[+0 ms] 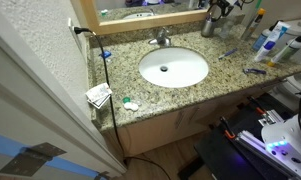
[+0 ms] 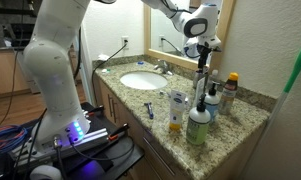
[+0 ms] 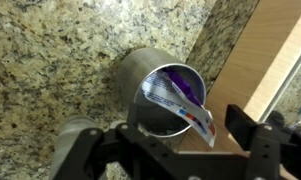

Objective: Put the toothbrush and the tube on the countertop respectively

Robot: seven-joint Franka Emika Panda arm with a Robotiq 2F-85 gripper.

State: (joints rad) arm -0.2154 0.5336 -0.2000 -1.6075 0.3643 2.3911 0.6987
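Note:
I should close on the tube's printed end, level between my open fingers.
A metal cup [image 3: 135, 75] stands on the speckled granite countertop [image 3: 50, 50] against the wooden mirror frame. The white tube [image 3: 175, 98] leans inside it, its printed end sticking over the rim, with a purple part behind it. My gripper [image 3: 162, 138] hovers just above the cup, jaws open on either side of the rim and holding nothing. In both exterior views the gripper [image 1: 212, 12] [image 2: 200, 50] is over the cup [image 1: 208, 25] at the back of the counter. A thin light-blue stick, seemingly the toothbrush [image 1: 228, 53], lies on the counter beside the sink.
The oval white sink [image 1: 173, 68] with its chrome faucet [image 1: 162, 40] fills the counter's middle. Bottles [image 1: 275, 40] [image 2: 198, 125] crowd one end. A blue-and-dark item [image 1: 255, 70] lies near the front edge. Folded paper [image 1: 98, 95] sits at the other end.

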